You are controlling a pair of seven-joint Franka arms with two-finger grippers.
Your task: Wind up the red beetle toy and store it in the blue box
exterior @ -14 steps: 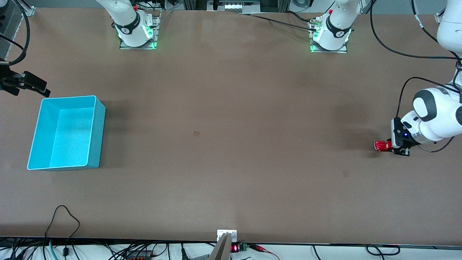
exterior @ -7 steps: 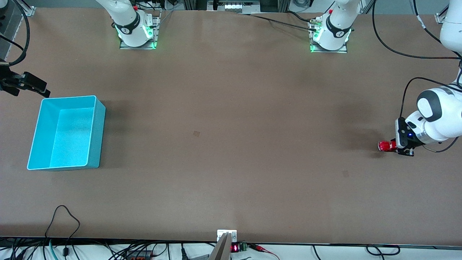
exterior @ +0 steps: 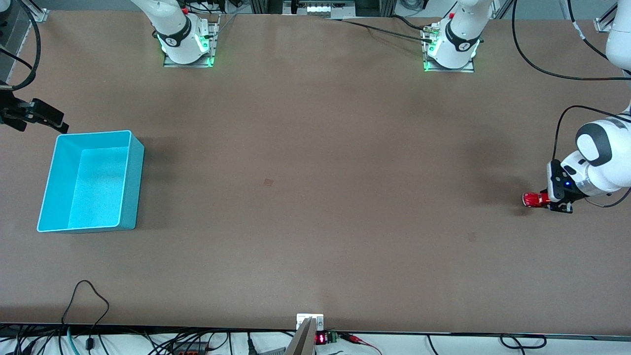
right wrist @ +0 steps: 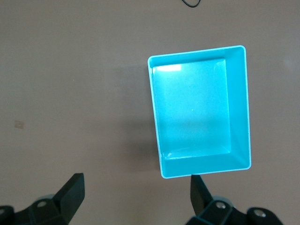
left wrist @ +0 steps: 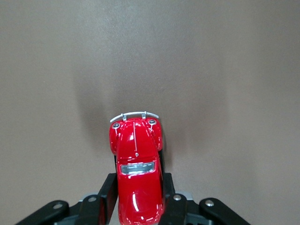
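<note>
My left gripper should open next. The red beetle toy is a car on wheels, so the toy will roll away across the tabletop toward the blue bin.
The red beetle toy (exterior: 534,199) is at the table surface near the left arm's end of the table. My left gripper (exterior: 548,200) is shut on its rear half. In the left wrist view the toy (left wrist: 136,164) sticks out from between the black fingers (left wrist: 108,193), its silver bumper pointing away from the gripper (left wrist: 138,190). The blue box (exterior: 132,187) stands empty at the right arm's end of the table. My right gripper (exterior: 54,120) hangs open and empty over the table beside the box's edge farthest from the front camera. The right wrist view shows the box (right wrist: 240,108) past the open gripper (right wrist: 136,183).
The brown table (exterior: 315,197) between the toy and the box is bare, with two small faint marks (exterior: 268,182). Both arm bases (exterior: 187,42) stand at the table's edge farthest from the front camera. Cables hang along the nearest edge.
My left gripper has dragged the toy a short way along the table toward the left arm's end. The right arm and the box have not moved.
</note>
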